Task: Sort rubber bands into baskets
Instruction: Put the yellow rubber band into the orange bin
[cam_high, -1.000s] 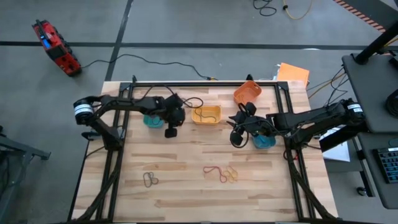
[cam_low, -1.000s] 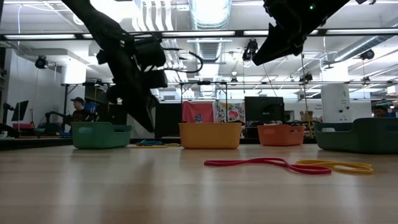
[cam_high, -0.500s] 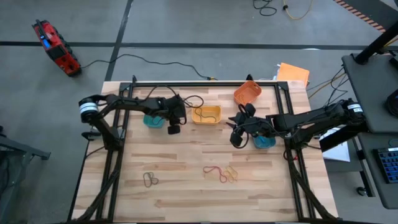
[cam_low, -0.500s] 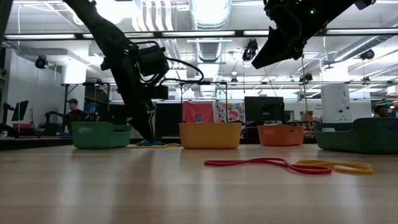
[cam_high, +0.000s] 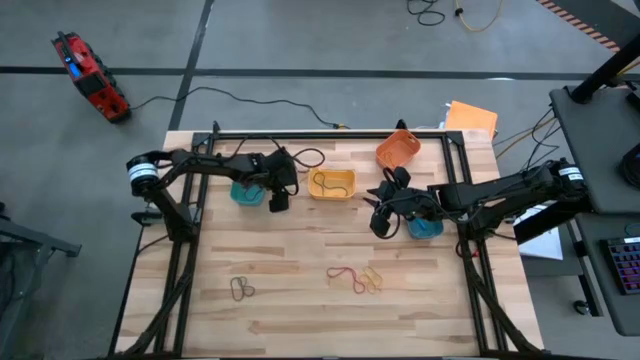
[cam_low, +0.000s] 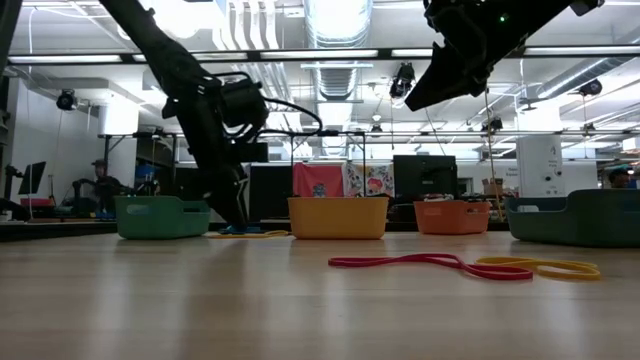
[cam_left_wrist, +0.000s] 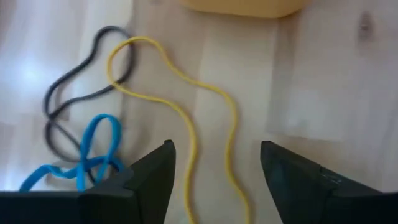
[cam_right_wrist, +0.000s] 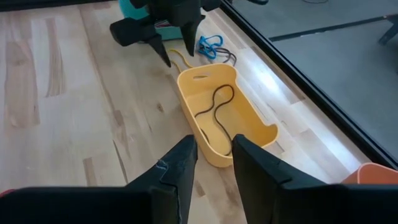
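I need to put the yellow rubber band into the orange bin, so my left gripper should next grab the band lying between its open fingers.
My left gripper (cam_high: 278, 200) stands open and low over the table between the teal-green basket (cam_high: 243, 193) and the yellow basket (cam_high: 332, 185). A yellow rubber band (cam_left_wrist: 186, 124) lies flat on the wood and runs between its fingers (cam_left_wrist: 216, 149). A blue band (cam_left_wrist: 93, 149) and a dark band (cam_left_wrist: 74, 99) lie beside one finger. My right gripper (cam_high: 378, 224) hangs high above the table beside the blue basket (cam_high: 425, 228), fingers (cam_right_wrist: 214, 155) a little apart with nothing between them. A dark band (cam_right_wrist: 214, 109) lies in the yellow basket (cam_right_wrist: 249, 124).
The orange basket (cam_high: 398, 150) stands at the far right. A red band (cam_high: 345, 275), yellow bands (cam_high: 372, 280) and dark bands (cam_high: 242, 289) lie on the near half of the table. A black frame rail (cam_high: 330, 134) runs along the far edge.
My left gripper has come down to the table and gone a little toward the far edge, over the loose bands beside the teal-green basket, and it has opened. The bands on the table have stayed where they were.
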